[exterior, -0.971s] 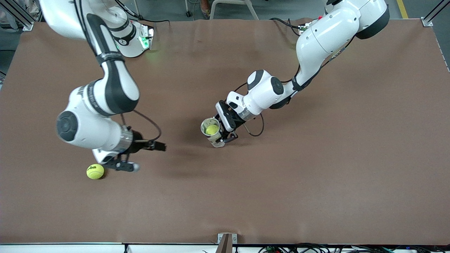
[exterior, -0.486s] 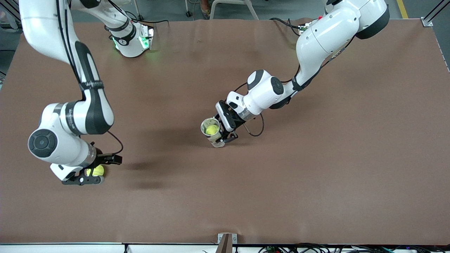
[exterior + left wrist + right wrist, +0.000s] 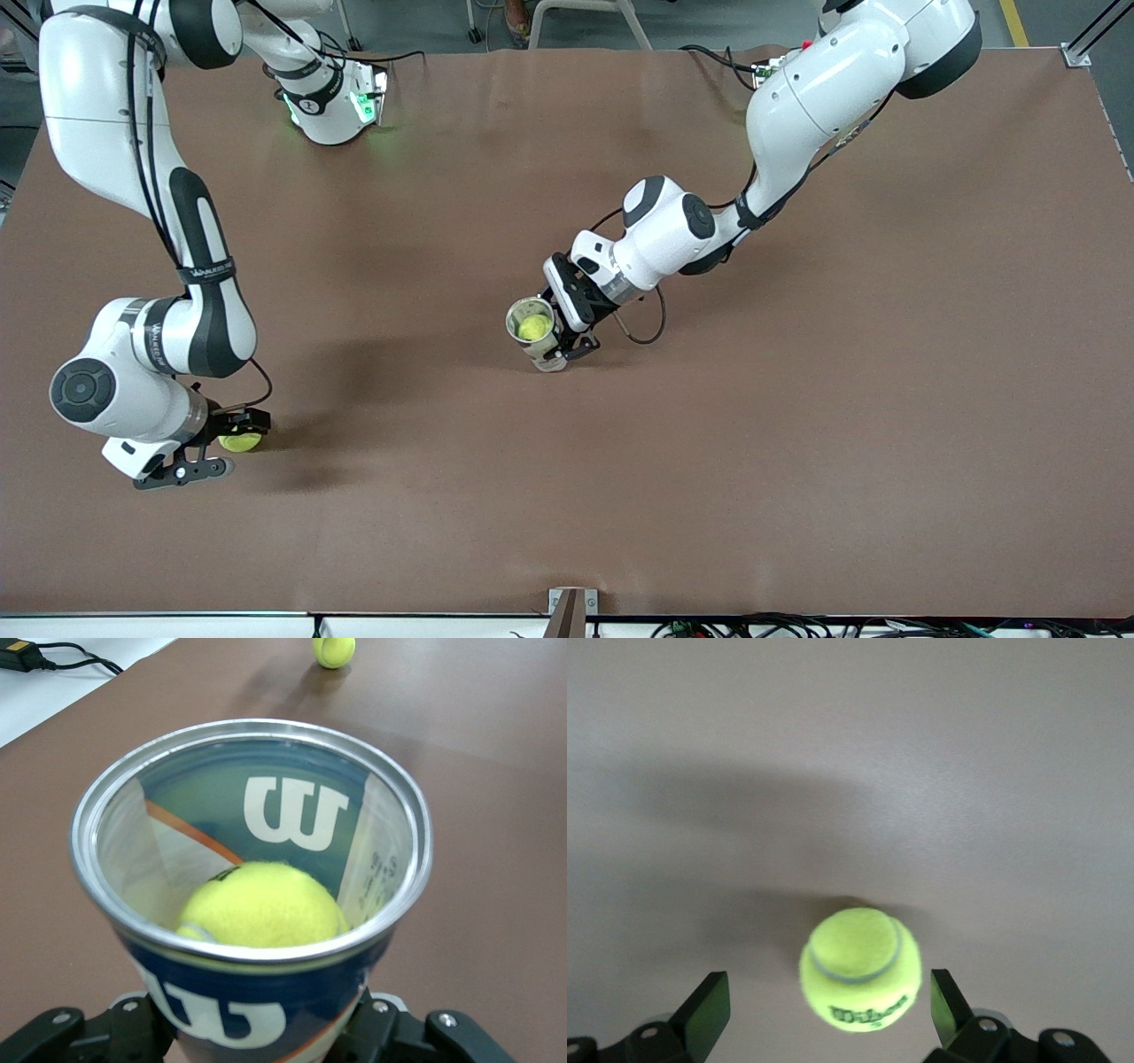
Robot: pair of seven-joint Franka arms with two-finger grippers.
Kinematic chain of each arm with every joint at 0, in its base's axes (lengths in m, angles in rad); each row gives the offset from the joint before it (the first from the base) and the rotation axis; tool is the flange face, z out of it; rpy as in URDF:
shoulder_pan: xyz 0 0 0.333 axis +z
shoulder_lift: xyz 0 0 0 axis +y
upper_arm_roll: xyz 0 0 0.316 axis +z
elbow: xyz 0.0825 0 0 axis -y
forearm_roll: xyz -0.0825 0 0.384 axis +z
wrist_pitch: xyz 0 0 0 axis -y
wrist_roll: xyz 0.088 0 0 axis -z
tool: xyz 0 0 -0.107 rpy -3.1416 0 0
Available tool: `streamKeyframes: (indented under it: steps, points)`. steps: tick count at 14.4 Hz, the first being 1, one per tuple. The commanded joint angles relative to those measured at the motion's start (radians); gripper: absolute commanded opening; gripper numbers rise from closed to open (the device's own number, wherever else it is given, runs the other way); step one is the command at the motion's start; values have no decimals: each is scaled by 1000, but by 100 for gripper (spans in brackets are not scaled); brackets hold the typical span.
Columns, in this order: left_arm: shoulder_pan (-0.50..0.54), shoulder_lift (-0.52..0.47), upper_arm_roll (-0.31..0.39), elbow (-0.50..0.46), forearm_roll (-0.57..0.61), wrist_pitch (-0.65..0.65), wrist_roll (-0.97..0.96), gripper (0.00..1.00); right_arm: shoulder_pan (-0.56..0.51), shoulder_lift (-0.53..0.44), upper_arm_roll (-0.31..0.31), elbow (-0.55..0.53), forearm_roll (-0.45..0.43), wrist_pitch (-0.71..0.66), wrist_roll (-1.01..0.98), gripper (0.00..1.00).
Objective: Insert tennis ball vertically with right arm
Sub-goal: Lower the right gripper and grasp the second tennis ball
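The robot's right gripper will next grab the tennis ball by its round middle (image 3: 241, 441). Then it can drop the ball vertically into the ball can (image 3: 534, 330).
A loose yellow-green tennis ball (image 3: 241, 440) lies on the brown table (image 3: 797, 399) near the right arm's end. My right gripper (image 3: 219, 446) is open and just above it. In the right wrist view the ball (image 3: 861, 969) sits between the two fingers (image 3: 709, 1005), with a gap on each side. My left gripper (image 3: 556, 341) is shut on a blue Wilson ball can (image 3: 534, 330) at the table's middle, held upright and open at the top. In the left wrist view the can (image 3: 221, 1014) holds one tennis ball (image 3: 261, 904), and the loose ball (image 3: 334, 649) shows farther off.
The right arm's base (image 3: 332, 106) glows green at the table's edge farthest from the front camera. A metal bracket (image 3: 567, 610) and cables sit at the nearest edge. A white surface with a black cable (image 3: 35, 665) lies past the table edge.
My right arm swung toward its end of the table and came down, so its open fingers are now just above the loose ball. The left arm and the can have not moved.
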Motion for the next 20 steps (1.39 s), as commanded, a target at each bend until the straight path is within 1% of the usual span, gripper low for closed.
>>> streamKeyframes:
  steps: [1, 5, 8, 15, 16, 17, 18, 19, 20]
  points:
    - [8, 8, -9, -12, -23, 3, 15, 72, -26, 9, 16, 3, -6, 62, -73, 100]
    - [8, 8, -9, -12, -24, 3, 15, 72, -26, 34, 19, -6, -1, 69, -85, 100]
    - [8, 8, -9, -15, -24, 3, 15, 72, -47, 38, 23, -14, 2, 66, -85, 100]
    - [6, 8, -9, -15, -24, 3, 13, 72, -47, 57, 27, -18, 3, 64, -85, 99]
    - [6, 8, -9, -15, -24, 3, 15, 72, -46, 57, 27, -18, 3, 61, -85, 95]
    - [6, 8, -9, -17, -24, 3, 15, 72, -46, 57, 27, -20, 3, 61, -85, 87]
    - [6, 8, -9, -18, -24, 3, 15, 72, -47, 55, 27, -18, 3, 59, -87, 76]
    - [6, 8, -9, -18, -24, 3, 15, 72, -46, 57, 27, -20, 3, 59, -87, 57]
    - [6, 8, -9, -17, -24, 3, 13, 71, -44, 55, 27, -18, 3, 58, -87, 43]
